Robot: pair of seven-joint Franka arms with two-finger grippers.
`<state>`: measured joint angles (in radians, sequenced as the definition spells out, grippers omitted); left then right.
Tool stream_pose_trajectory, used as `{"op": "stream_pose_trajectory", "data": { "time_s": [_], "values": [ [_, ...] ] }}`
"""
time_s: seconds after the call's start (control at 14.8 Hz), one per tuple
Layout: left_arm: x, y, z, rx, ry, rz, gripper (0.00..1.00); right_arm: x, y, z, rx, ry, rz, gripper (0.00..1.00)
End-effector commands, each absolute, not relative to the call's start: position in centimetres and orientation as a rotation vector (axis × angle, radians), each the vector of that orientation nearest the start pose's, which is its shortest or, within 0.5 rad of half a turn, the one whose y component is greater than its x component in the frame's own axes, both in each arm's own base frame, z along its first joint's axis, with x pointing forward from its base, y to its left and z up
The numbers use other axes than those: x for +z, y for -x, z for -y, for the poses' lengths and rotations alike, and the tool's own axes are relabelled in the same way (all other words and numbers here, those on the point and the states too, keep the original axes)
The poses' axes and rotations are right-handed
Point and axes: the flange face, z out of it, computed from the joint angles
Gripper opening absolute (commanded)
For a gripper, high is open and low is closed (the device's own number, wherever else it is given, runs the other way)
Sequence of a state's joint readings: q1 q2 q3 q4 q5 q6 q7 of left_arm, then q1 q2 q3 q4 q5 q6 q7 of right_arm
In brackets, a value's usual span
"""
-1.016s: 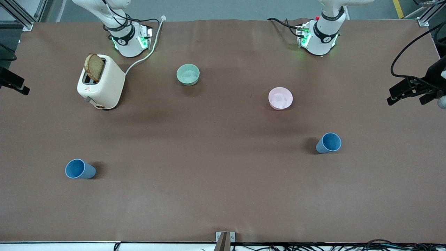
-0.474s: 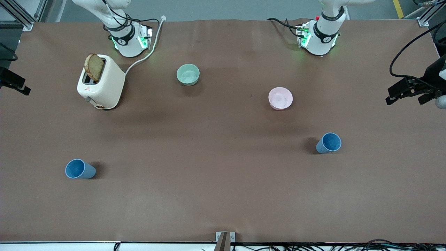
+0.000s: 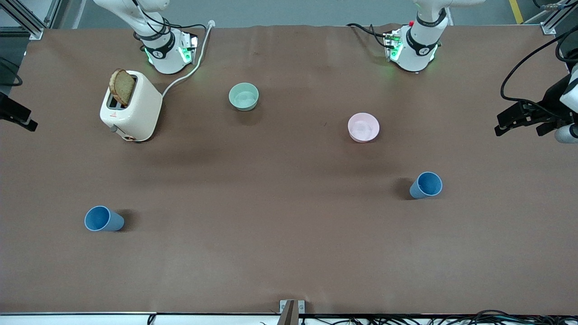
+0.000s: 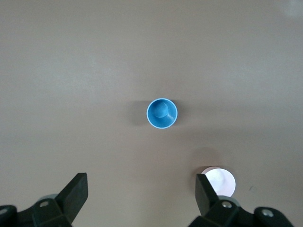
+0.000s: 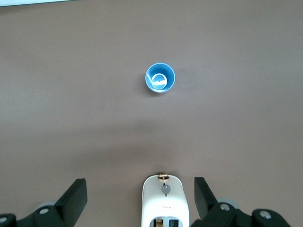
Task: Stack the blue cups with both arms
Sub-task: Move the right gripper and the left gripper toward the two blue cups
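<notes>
My right gripper grabs the cup beside the toaster by its rim (image 3: 98, 206) next, to stack the blue cup with the other blue cup (image 3: 426, 185).
Two blue cups stand upright and far apart on the brown table. One cup (image 3: 426, 185) (image 4: 162, 113) is toward the left arm's end, the other cup (image 3: 103, 219) (image 5: 160, 78) toward the right arm's end. My left gripper (image 3: 519, 130) (image 4: 140, 193) hangs high over the left arm's end of the table, open and holding nothing. My right gripper (image 3: 20, 118) (image 5: 140, 195) hangs high over the right arm's end, partly cut off in the front view, also open and holding nothing.
A white toaster (image 3: 132, 108) (image 5: 164, 201) with a slice of bread stands in front of the right arm's base, its cord running back to the base. A mint-green bowl (image 3: 244, 96) and a pink bowl (image 3: 363, 127) (image 4: 218, 181) sit farther from the front camera than the cups.
The left gripper has drifted slightly inward over the table. The right gripper has shifted a little toward the front. Cups, bowls and toaster have not moved.
</notes>
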<state>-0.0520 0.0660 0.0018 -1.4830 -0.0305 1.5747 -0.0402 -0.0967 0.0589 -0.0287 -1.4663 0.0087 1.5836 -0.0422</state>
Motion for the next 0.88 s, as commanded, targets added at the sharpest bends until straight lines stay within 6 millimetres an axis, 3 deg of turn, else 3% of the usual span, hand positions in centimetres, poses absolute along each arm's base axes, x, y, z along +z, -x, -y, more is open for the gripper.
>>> {"op": "stream_pose_trajectory", "data": {
  "time_s": [0.0, 0.27, 0.54, 0.68, 0.81],
  "values": [
    [62.5, -56.9, 3.5, 0.056, 3.184, -0.061, 1.0, 60.8, -60.1, 8.3, -0.127, 3.145, -0.156, 1.0],
    [61.2, -57.6, 3.8, 0.092, 3.175, -0.065, 1.0, 52.9, -65.1, 11.1, -0.172, 3.159, -0.178, 1.0],
    [54.7, -60.7, 3.3, 0.242, 3.161, -0.052, 1.0, 43.5, -68.5, 15.0, -0.177, 3.177, -0.19, 0.99],
    [51.9, -62.4, 2.9, 0.232, 3.159, -0.037, 1.0, 39.4, -69.3, 15.2, -0.138, 3.146, -0.206, 0.98],
    [49.9, -63.3, 2.4, 0.246, 3.158, -0.024, 1.0, 35.1, -69.8, 16.8, -0.1, 3.116, -0.251, 0.98]
  ]
}}
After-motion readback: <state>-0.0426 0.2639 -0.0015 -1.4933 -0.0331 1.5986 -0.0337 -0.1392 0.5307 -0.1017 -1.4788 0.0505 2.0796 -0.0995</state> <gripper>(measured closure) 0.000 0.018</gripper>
